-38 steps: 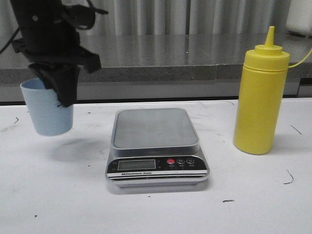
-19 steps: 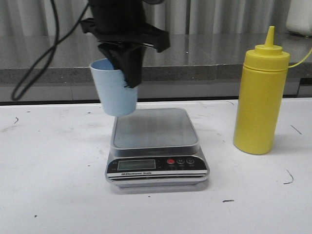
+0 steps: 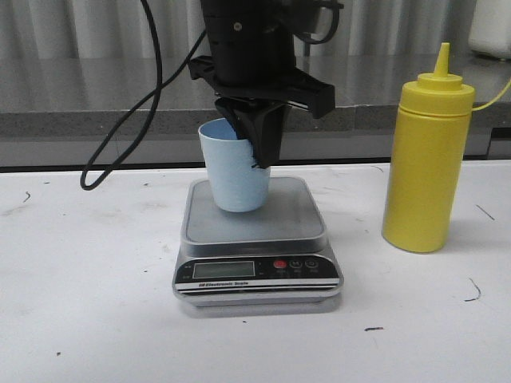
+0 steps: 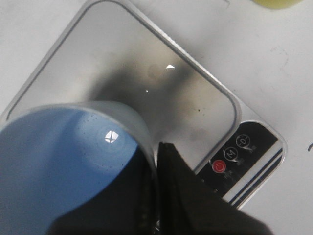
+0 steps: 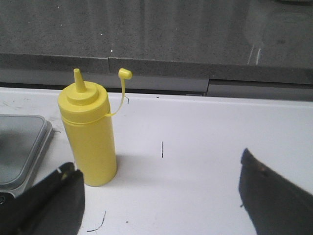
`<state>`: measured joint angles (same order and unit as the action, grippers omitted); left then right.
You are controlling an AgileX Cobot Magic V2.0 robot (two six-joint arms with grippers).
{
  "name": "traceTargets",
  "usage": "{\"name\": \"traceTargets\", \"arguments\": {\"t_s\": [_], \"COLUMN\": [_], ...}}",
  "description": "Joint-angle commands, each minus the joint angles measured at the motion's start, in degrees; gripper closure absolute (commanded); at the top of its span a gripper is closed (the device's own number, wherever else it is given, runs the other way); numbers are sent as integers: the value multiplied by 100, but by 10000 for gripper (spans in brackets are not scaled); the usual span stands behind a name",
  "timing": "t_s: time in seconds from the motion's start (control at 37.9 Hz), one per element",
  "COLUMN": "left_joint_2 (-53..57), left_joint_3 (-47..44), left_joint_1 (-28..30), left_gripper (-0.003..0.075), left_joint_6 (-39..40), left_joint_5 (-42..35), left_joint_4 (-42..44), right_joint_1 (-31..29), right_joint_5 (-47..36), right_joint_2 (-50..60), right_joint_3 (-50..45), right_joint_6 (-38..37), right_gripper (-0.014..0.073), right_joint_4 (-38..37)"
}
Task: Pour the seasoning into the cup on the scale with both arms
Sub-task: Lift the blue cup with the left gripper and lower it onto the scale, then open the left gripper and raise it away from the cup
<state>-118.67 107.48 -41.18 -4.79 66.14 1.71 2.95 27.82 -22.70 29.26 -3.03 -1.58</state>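
Note:
The pale blue cup's base stands over the steel platform, inside its edges, so it is now time for my left gripper to release the cup.
The pale blue cup (image 3: pixel 235 171) is over the steel platform of the silver scale (image 3: pixel 279 219), at its back left part; I cannot tell whether its base touches. My left gripper (image 3: pixel 254 144) is shut on the cup's rim, one finger inside and one outside. In the left wrist view the cup (image 4: pixel 63 156) fills the lower left and the scale's platform (image 4: pixel 146 78) lies under it. The yellow seasoning bottle (image 3: pixel 427 159) stands upright on the table right of the scale, cap hanging off. My right gripper (image 5: pixel 159 196) is open, with the bottle (image 5: pixel 90 132) standing near one of its fingers.
The white table (image 3: pixel 96 319) carries a few small dark marks. A grey ledge (image 3: pixel 359 96) runs along the back. A black cable (image 3: pixel 120 152) hangs from the left arm down to the table's back edge.
My left gripper has carried the cup from the left side of the table to the right, from left of the scale to over its platform. The bottle has not moved.

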Motion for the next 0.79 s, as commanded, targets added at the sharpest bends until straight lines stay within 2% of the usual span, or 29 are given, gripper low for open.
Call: {"name": "traceTargets", "arguments": {"t_s": [0.0, 0.13, 0.21, 0.4, 0.47, 0.58, 0.77], "left_joint_2": [320, 320, 320, 320, 320, 320, 396], "left_joint_3": [197, 197, 197, 202, 288, 557, 805], "left_joint_1": [-39, -39, -39, -39, -39, -39, -39], "left_gripper": [736, 657, 567, 303, 237, 227, 229], "left_joint_6": [11, 11, 11, 20, 20, 20, 20], "left_joint_5": [-177, -177, -177, -121, 113, 660, 646], "left_joint_4": [-73, -73, -73, -73, -73, -73, -73], "right_joint_1": [-30, -30, -30, -30, -30, -30, -30], "right_joint_5": [-435, -435, -435, -435, -435, -441, -447], "right_joint_2": [-82, -82, -82, -82, -82, -82, -82], "right_joint_3": [194, 194, 194, 194, 194, 194, 194], "right_joint_6": [11, 11, 11, 11, 11, 11, 11], "right_gripper": [-58, -58, -58, -58, -58, -58, -58], "right_joint_4": [-62, -62, -62, -62, -62, -62, -62]}}
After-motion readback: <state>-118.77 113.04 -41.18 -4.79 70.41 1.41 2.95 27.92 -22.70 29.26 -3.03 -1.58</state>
